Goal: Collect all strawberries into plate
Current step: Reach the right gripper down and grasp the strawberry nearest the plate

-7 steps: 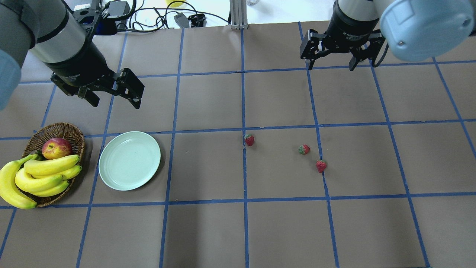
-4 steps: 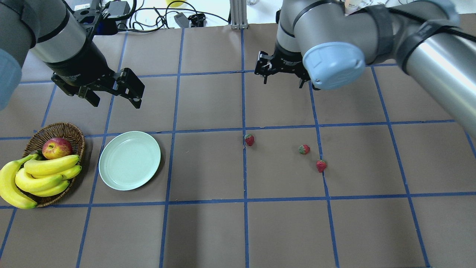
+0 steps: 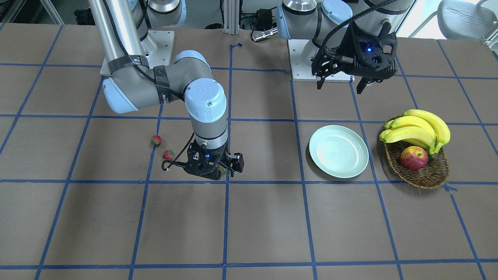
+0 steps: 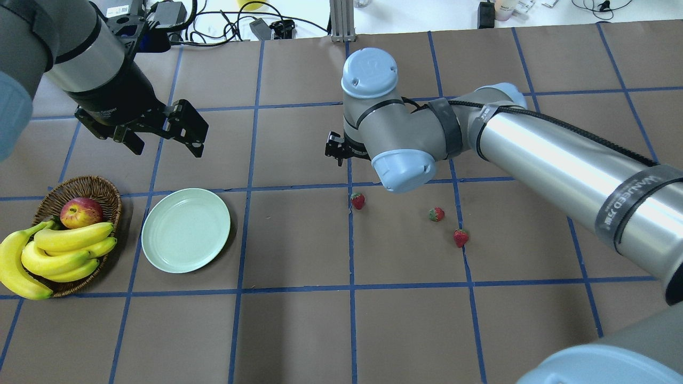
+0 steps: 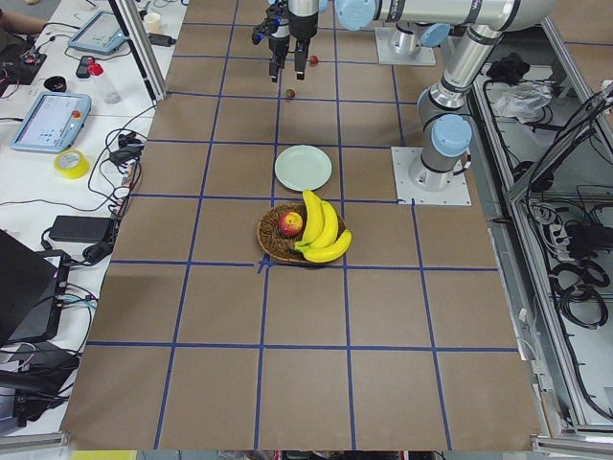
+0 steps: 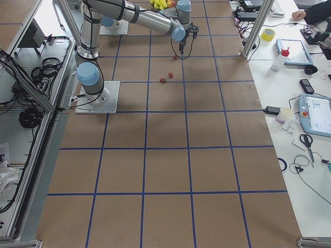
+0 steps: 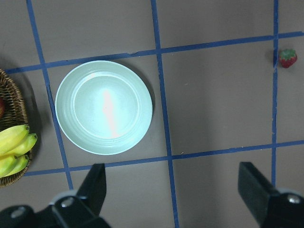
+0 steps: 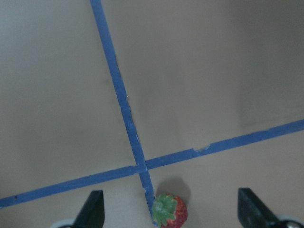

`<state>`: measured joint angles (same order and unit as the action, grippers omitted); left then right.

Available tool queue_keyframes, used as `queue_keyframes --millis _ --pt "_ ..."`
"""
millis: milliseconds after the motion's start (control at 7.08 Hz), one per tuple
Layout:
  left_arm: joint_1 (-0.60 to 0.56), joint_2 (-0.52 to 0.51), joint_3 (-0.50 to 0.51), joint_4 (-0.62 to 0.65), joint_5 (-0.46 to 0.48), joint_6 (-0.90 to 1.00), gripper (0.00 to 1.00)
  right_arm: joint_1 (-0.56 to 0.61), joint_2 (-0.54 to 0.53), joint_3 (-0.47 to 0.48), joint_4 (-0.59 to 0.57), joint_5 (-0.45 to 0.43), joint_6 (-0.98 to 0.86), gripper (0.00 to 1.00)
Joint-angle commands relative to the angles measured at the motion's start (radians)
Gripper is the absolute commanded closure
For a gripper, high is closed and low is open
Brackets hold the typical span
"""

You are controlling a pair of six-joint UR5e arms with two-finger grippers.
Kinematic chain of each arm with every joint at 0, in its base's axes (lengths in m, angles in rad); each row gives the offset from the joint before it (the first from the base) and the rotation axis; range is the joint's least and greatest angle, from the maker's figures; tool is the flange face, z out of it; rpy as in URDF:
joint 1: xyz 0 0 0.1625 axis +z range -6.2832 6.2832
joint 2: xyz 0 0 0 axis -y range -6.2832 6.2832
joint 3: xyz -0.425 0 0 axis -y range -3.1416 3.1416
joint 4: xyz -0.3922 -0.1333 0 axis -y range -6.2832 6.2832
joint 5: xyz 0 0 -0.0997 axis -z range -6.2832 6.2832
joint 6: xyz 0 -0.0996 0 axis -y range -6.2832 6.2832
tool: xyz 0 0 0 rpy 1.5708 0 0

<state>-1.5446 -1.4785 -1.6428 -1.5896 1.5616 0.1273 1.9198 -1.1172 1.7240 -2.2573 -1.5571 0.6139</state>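
Note:
My right gripper will next move the strawberry nearest the plate to a bare spot on the table closer to the plate, grabbing its plump red body [image 8: 178,213] beside the strawberry's leafy top.
Three strawberries lie on the brown table: one [image 4: 357,201] on a blue tape line at the middle, two more [image 4: 436,214] [image 4: 461,237] to its right. The mint-green plate [image 4: 185,230] sits empty at the left. My right gripper [image 3: 212,168] is open, pointing down over the middle strawberry [image 8: 169,212], which shows between its fingers without touching them. In the overhead view my wrist hides most of that gripper. My left gripper [image 4: 165,144] is open and empty, raised behind the plate [image 7: 103,107].
A brown wicker basket [image 4: 109,194] with an apple [image 4: 81,212] and bananas [image 4: 58,250] stands left of the plate. Blue tape lines grid the table. My right arm [image 4: 533,154] stretches across the table's right half.
My right arm has swung from the back right to the middle and lowered over the middle strawberry. The left arm and all objects stay where they were.

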Motion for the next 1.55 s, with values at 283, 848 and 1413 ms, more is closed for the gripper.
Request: queue_keyframes --millis 283,848,1413 --pt "0.0 0.001 -0.018 0.0 0.0 0.0 0.0 0.007 0.072 0.068 -0.061 0.089 -0.003 0.18" --pt "-0.002 0.0 -0.025 -0.026 0.0 0.0 0.0 0.007 0.047 0.057 -0.05 0.091 -0.009 1.0" --pt "-0.002 0.0 -0.025 -0.024 -0.002 0.0 0.0 0.137 0.043 -0.007 -0.068 0.152 0.18 1.0"
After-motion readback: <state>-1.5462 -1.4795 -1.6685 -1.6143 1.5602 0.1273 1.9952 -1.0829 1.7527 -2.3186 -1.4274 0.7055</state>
